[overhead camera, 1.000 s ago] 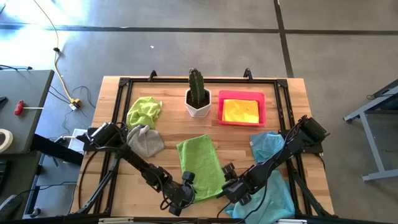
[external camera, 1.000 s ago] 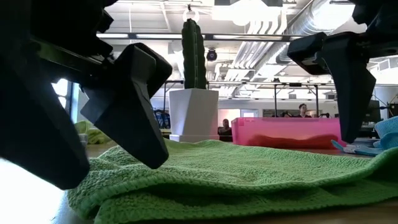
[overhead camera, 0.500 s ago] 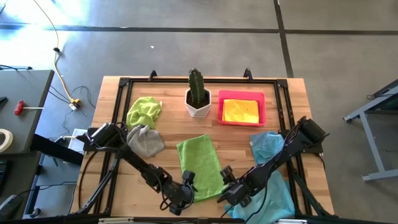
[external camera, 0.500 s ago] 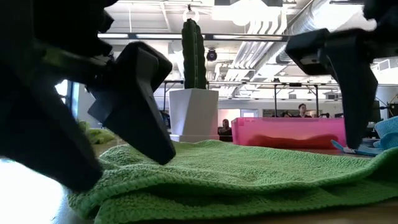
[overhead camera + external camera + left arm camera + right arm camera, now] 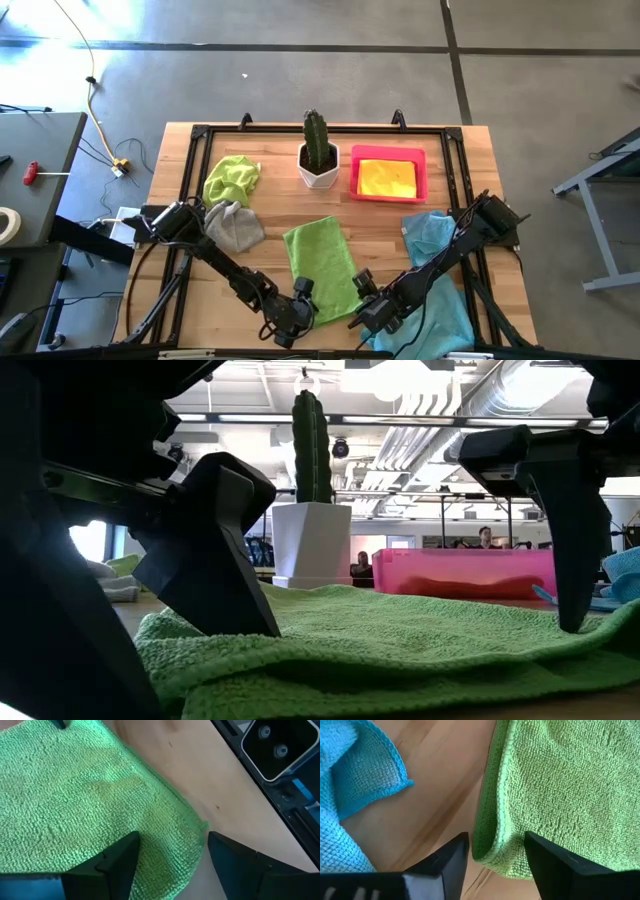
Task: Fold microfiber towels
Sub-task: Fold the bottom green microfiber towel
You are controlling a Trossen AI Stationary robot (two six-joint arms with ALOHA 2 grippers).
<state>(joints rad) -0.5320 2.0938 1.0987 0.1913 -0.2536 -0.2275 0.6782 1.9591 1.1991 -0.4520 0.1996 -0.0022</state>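
Observation:
The green towel's corner edge [image 5: 192, 831] runs into the gap between my low, open fingers, so they would hold the towel if they closed now. My left gripper should close on the towel.
A lime green towel [image 5: 320, 262] lies folded and flat mid-table. My left gripper [image 5: 300, 306] [image 5: 172, 865] stands open at its near left corner [image 5: 201, 826]. My right gripper [image 5: 362, 300] [image 5: 495, 862] stands open at its near right corner [image 5: 489, 851], one finger over the cloth and one over the wood. A second lime green towel [image 5: 232, 178] and a grey towel [image 5: 236, 228] lie crumpled at the far left. A yellow towel [image 5: 388, 178] lies in the pink tray [image 5: 421, 160]. Light blue towels [image 5: 430, 232] [image 5: 442, 316] lie at the right. My left gripper slants down from the near left. One fingertip [image 5: 258, 622] rests on the green towel's top beside its near left corner, and the other stands over the wood off the edge. My right gripper points steeply down. One fingertip [image 5: 574, 622] stands on the towel's top by the near right corner, where the folded layers [image 5: 492, 847] lie between the open fingers.
A white pot with a cactus [image 5: 319, 158] stands at the far middle beside the pink tray. A black frame [image 5: 190, 150] runs round the tabletop. Bare wood [image 5: 385, 225] shows between the green towel and the blue ones.
My right gripper has sunk until its fingertip meets the green towel by the near right corner. My left gripper has tipped down a little at the near left corner, and the towel's near left edge has drawn in slightly.

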